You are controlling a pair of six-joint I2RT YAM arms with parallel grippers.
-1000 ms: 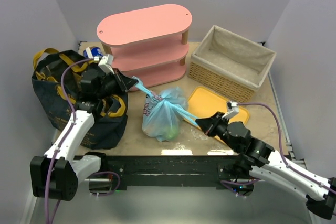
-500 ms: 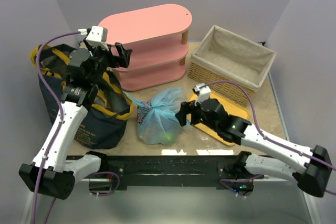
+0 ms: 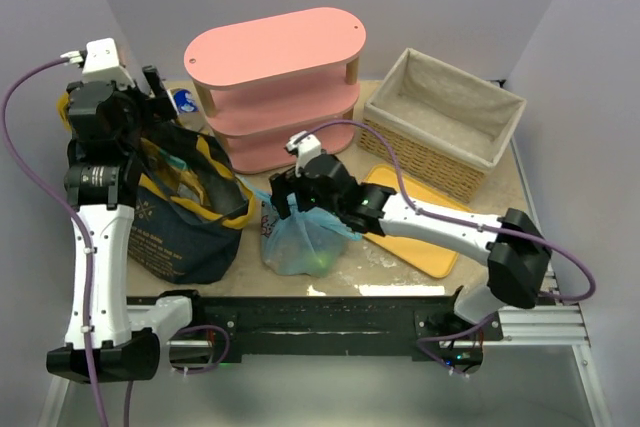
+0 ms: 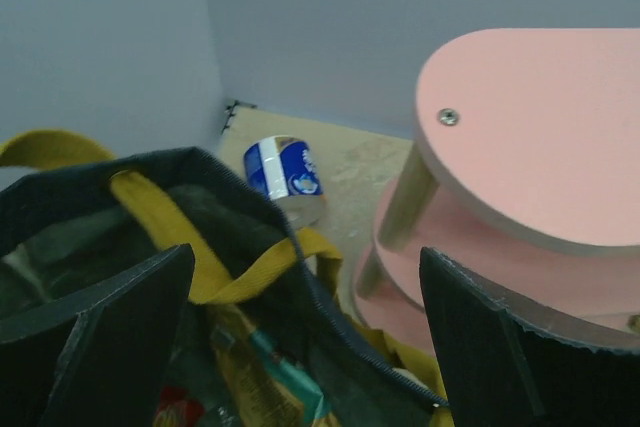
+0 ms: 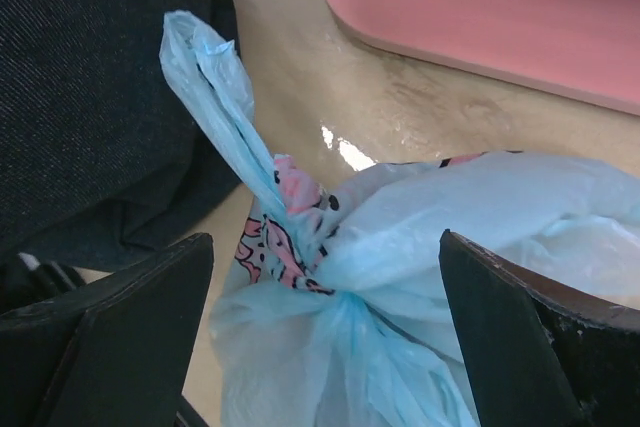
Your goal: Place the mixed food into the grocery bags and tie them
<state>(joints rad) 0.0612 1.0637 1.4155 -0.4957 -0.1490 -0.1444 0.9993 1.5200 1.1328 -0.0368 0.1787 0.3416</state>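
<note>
Next, my right gripper grabs the light-blue plastic bag by its knotted neck (image 5: 338, 289), which leaves the bag's filled body free to enter the tote.
The light-blue plastic bag (image 3: 300, 237) sits on the table, knotted at its top (image 5: 340, 297), with one tail (image 5: 215, 97) sticking up. Something green shows through its lower side (image 3: 320, 260). My right gripper (image 3: 285, 199) hovers just over the knot, open, with a finger on either side (image 5: 325, 342). The navy tote (image 3: 165, 232) with mustard handles (image 4: 225, 272) stands at the left, its mouth open. Crisp bags (image 4: 265, 372) show inside it. My left gripper (image 3: 153, 85) is raised over the tote's far rim, open and empty (image 4: 300, 347).
A pink three-tier shelf (image 3: 275, 52) stands behind the bags, close to my left gripper. A blue-and-white tub stands behind the tote. The wicker basket (image 3: 440, 117) is at the back right, with a yellow tray (image 3: 425, 242) before it.
Both grippers opened and let go of the blue bag's tails. The left arm rose and swung back over the tote. The right arm reached forward and left over the knot.
</note>
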